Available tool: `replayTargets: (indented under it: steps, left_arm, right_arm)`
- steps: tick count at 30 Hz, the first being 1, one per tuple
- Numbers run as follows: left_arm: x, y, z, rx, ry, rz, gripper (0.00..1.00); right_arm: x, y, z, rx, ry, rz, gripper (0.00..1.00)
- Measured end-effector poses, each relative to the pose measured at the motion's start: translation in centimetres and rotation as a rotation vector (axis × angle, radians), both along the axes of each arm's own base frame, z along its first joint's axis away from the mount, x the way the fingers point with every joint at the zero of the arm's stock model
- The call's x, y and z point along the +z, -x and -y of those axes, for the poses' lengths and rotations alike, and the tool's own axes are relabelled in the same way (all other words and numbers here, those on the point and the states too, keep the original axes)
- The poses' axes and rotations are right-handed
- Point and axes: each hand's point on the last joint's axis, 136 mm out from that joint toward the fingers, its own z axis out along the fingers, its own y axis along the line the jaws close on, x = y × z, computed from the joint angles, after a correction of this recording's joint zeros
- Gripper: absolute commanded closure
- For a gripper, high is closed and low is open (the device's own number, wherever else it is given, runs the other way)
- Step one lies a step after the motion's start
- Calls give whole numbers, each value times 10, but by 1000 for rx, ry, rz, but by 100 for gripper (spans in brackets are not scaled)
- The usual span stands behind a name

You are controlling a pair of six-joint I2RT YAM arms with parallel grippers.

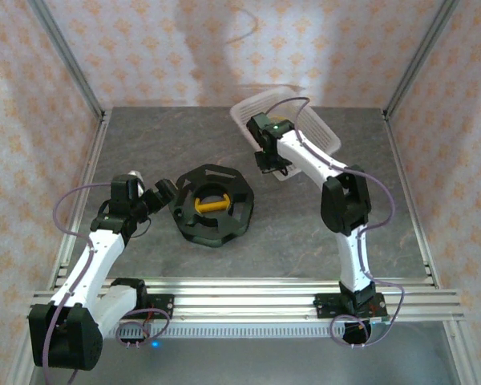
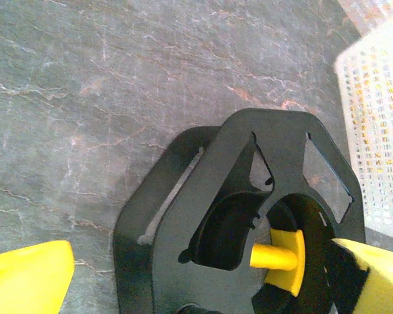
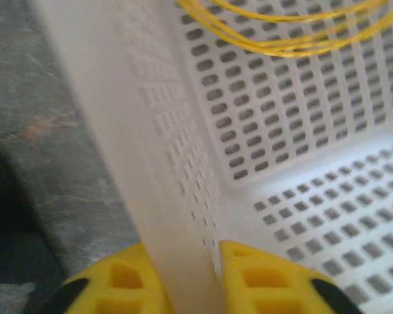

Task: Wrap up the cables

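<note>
The left gripper next needs to grab the black octagonal spool (image 1: pixel 216 173) by its top plate's outer rim (image 1: pixel 179 201), beside the gripper, to set the spool upright for wrapping cables.
The cables (image 3: pixel 281 29) are thin yellow wire loops lying inside the white perforated basket (image 3: pixel 118 131), seen in the right wrist view. My right gripper (image 3: pixel 187 278) is shut on the basket's near wall, one yellow finger outside it and one inside. From above, that gripper (image 1: pixel 274 166) sits at the front left edge of the basket (image 1: pixel 321 132). The black octagonal spool (image 1: pixel 216 173) with its yellow hub (image 1: pixel 211 205) lies at table centre. My left gripper (image 1: pixel 162 192) stands open just left of the spool (image 2: pixel 203 196), with nothing between its fingers (image 2: pixel 26 278).
The basket stands at the back of the grey stone-patterned table (image 1: pixel 144 144), near the rear wall. Aluminium frame posts (image 1: pixel 68 60) rise at the back corners. Bare table lies between spool and basket.
</note>
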Motion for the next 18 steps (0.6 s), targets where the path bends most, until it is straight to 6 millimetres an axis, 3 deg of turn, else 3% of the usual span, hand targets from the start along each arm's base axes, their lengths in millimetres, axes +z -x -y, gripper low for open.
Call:
replayTargets:
  steps: [4, 7, 12, 15, 18]
  left_arm:
    - [0, 0, 2, -8, 9, 0, 0]
    - [1, 0, 4, -13, 25, -2, 0]
    - [-4, -1, 11, -39, 63, -20, 0]
    - [-10, -2, 16, -59, 87, -44, 0]
    - [-15, -2, 20, -74, 104, -64, 1]
  right_arm:
    - [4, 20, 26, -110, 51, -3, 97]
    - [9, 38, 45, -188, 59, -4, 97]
    - [14, 67, 55, -224, 29, -6, 94]
    - [19, 76, 54, -228, 12, -3, 80]
    - [31, 81, 49, -223, -16, 17, 60]
